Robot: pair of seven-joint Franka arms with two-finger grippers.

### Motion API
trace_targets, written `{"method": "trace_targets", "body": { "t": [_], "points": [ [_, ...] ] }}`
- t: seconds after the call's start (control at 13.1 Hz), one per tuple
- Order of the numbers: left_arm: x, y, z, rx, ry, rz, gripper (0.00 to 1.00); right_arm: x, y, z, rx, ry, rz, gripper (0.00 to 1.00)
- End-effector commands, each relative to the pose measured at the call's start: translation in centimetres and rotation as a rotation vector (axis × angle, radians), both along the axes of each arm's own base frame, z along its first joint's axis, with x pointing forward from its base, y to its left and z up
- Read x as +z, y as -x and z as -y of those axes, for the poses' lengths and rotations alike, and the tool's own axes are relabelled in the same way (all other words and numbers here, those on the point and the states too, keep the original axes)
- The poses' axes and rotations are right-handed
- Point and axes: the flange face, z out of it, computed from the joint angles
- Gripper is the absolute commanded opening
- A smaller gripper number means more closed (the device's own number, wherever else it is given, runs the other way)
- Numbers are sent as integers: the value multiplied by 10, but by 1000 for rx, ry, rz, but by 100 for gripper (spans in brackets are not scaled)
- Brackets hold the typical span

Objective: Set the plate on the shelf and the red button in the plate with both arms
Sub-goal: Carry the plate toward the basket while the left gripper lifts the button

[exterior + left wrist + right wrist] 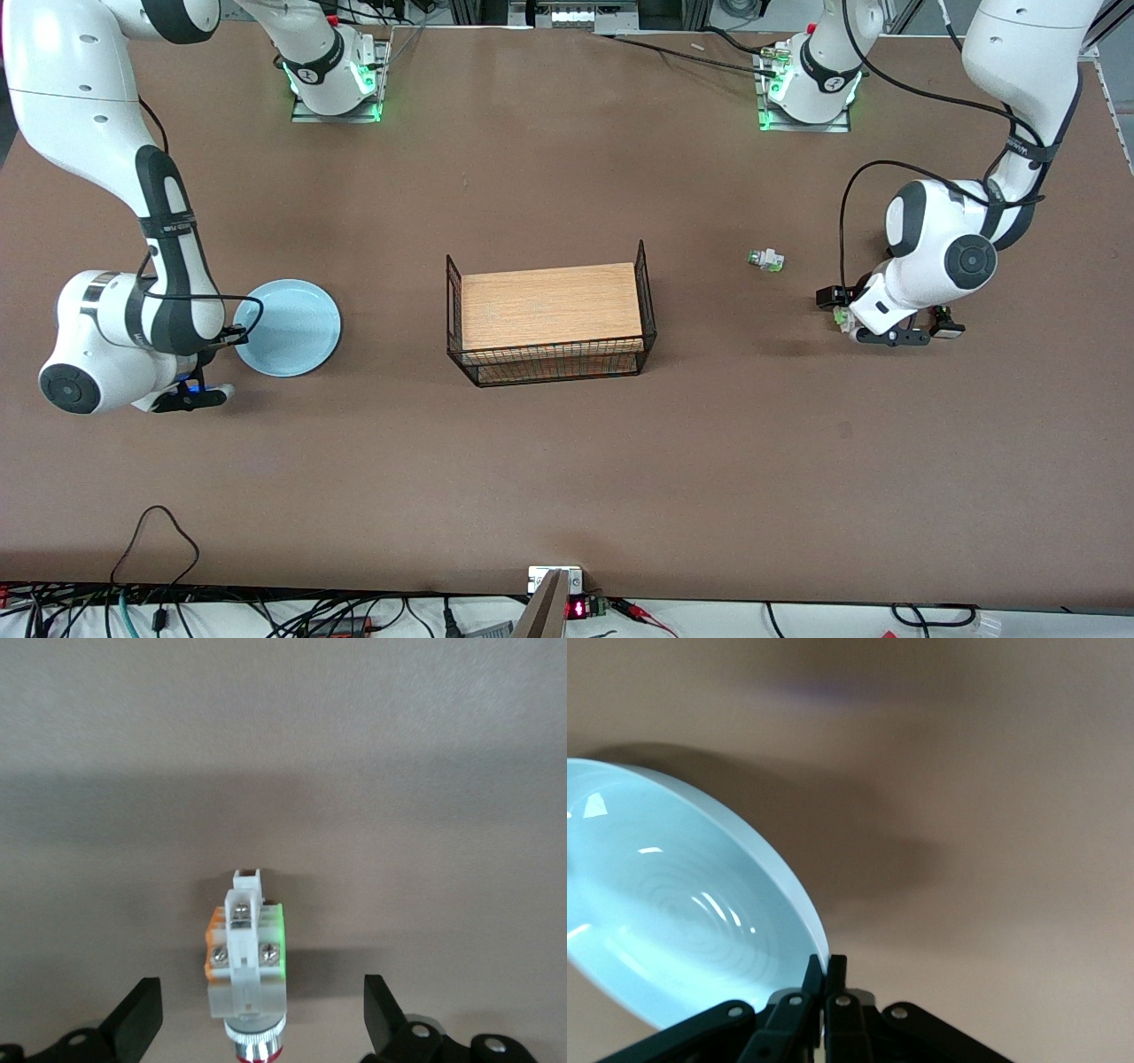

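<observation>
The red button needs to go in the plate, so the left gripper needs to grab it next by its white block [248, 997] beside the metal collar.
The pale blue plate [292, 328] lies on the table toward the right arm's end. My right gripper [236, 336] is shut on its rim. In the right wrist view the plate [673, 904] sits tipped, its edge pinched where the right gripper [825, 967] has its fingers pressed together. The red button [246, 966], a white block with orange and green sides and a red cap, lies on the table at the left arm's end. My left gripper [261, 1014] is low over it, open, one finger on each side and not touching. In the front view the red button [843, 319] peeks out under the left gripper [842, 312].
A black wire basket [551, 368] holding a wooden board stands mid-table. A similar white part with a green tip [766, 260] lies between basket and left arm. A small black part [946, 330] lies beside the left hand. Cables run along the table's front edge.
</observation>
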Motion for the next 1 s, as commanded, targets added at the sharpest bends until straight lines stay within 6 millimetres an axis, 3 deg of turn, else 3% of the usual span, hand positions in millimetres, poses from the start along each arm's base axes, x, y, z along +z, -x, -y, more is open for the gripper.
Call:
{"method": "trace_targets", "body": {
  "t": [0.0,0.23,0.31,0.46,0.69,0.77,0.92],
  "points": [
    [-8,-2,1,-27,-1,1,97,44,-4,2,-17,-1,-58,0],
    [-6,-2,2,-28,-2,-3,20,85,-1,-2,-37,-3,-144,0],
    [-2,-3,2,-26,-3,-2,1,114,4,-9,-57,4,-166,0],
    [15,-10,2,-27,-6,6,0,149,13,-33,-89,37,-197,0],
    [64,-32,-1,-31,-15,-30,0,202,30,-77,-107,60,-209,0],
    [89,-40,3,-37,-16,-31,0,213,37,-88,-143,60,-226,0],
    [159,-52,8,-32,-26,-32,0,229,52,-110,-256,35,-305,0]
  ]
}}
